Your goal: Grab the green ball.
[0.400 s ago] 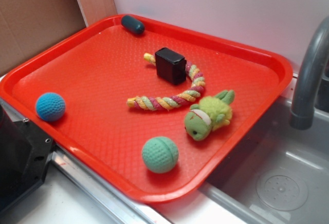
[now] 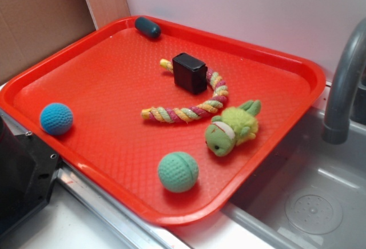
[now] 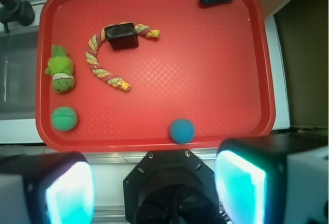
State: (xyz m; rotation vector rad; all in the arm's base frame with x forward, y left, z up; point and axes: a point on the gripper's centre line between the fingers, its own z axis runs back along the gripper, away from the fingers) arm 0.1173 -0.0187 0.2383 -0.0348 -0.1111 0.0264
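The green ball [image 2: 178, 171] is on the red tray [image 2: 103, 89]. My gripper should next grab the ball by its round dimpled sides to get hold of it.
The green ball [image 2: 178, 171], muted teal-green with a dimpled surface, lies on the red tray [image 2: 103, 89] near its front edge. It also shows in the wrist view [image 3: 65, 118] at the tray's lower left corner. My gripper [image 3: 154, 188] is open and empty, high above and off the tray's near side, over the robot base. Its two fingers [image 3: 241, 188] stand wide apart with glowing teal pads. The gripper does not show in the exterior view.
On the tray: a blue ball [image 2: 56, 118] at the left edge, a yellow-green plush turtle [image 2: 231, 129], a coloured rope [image 2: 189, 109], a black block [image 2: 190, 72], a dark capsule [image 2: 147, 27]. A sink [image 2: 309, 203] and grey tap [image 2: 343, 89] are right. The black base [image 2: 20, 175] is front left.
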